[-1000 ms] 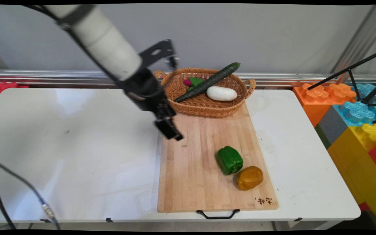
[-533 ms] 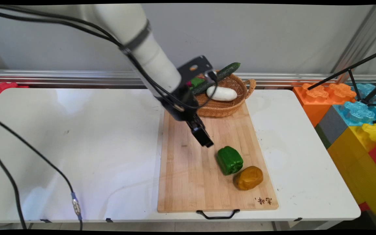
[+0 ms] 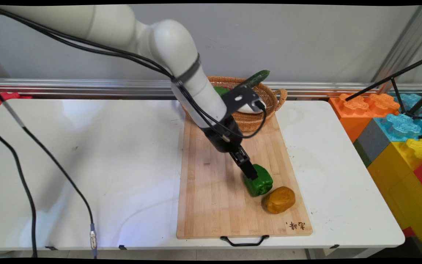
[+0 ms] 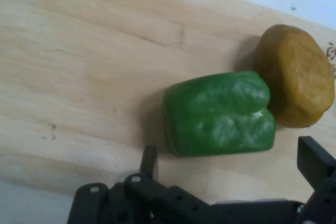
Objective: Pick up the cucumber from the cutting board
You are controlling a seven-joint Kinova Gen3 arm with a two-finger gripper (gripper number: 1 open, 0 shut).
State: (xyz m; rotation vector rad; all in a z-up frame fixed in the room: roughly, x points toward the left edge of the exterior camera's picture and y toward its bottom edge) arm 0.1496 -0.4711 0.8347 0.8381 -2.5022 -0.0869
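The green bell pepper (image 3: 260, 182) needs to be moved from the cutting board (image 3: 211, 198), so my gripper should grab the pepper by its opposite ends next.
A green bell pepper (image 3: 260, 182) (image 4: 219, 113) lies on the wooden cutting board (image 3: 211, 198) (image 4: 73, 72). A brownish-yellow potato-like lump (image 3: 278, 199) (image 4: 295, 83) rests right beside it, touching or nearly so. My gripper (image 3: 250, 173) (image 4: 231, 163) hangs just above the pepper's left side. Its fingers (image 4: 149, 162) stand open, spread about as wide as the pepper is long. Nothing is held between them.
A wicker basket (image 3: 269, 96) sits at the board's far end with a long cucumber (image 3: 256, 77) and a white vegetable partly hidden by the arm. Large coloured toy blocks (image 3: 398, 139) stand to the right of the table. Black cables (image 3: 50, 157) hang at the left.
The arm has swung right and down across the board, from its left edge to just over the green pepper. The vegetables have not moved.
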